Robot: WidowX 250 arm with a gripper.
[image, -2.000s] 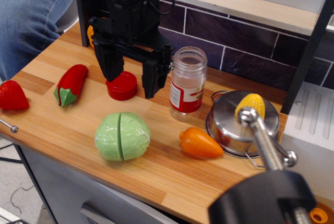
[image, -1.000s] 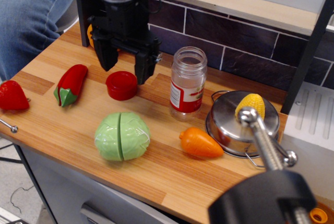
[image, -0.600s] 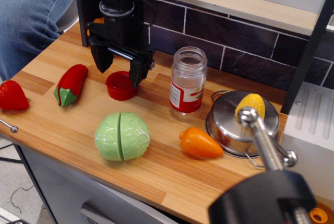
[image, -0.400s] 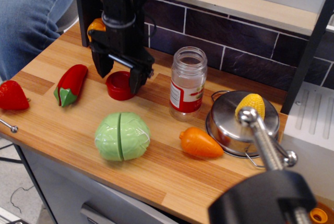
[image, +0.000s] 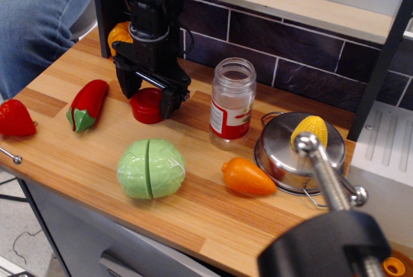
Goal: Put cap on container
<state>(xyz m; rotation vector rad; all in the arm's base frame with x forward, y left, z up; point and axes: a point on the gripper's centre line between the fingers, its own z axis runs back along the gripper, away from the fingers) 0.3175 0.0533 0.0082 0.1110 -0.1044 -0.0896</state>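
Observation:
The small round red cap has to go on the clear jar (image: 231, 104), so my gripper should next grab the cap by its round side (image: 146, 110).
The red cap (image: 146, 105) lies on the wooden counter (image: 193, 206), left of the jar. The container (image: 231, 101) is a clear jar with a red-and-white label, standing upright and uncapped in the middle of the counter. My black gripper (image: 148, 98) is lowered over the cap, with one finger to its left and one to its right. The jaws are open and stand just outside the cap's sides; I cannot tell whether they touch it.
A green cabbage (image: 151, 168) sits in front of the cap. A red pepper (image: 88, 104) and a strawberry (image: 14, 118) lie at the left. An orange carrot (image: 248, 177) and a steel pot (image: 298, 154) holding corn (image: 311, 129) are at the right. An orange object (image: 119, 33) sits behind the gripper.
The gripper has come down from above the cap and narrowed its jaws. Its fingers now straddle the cap at counter level. The cap and jar have not moved.

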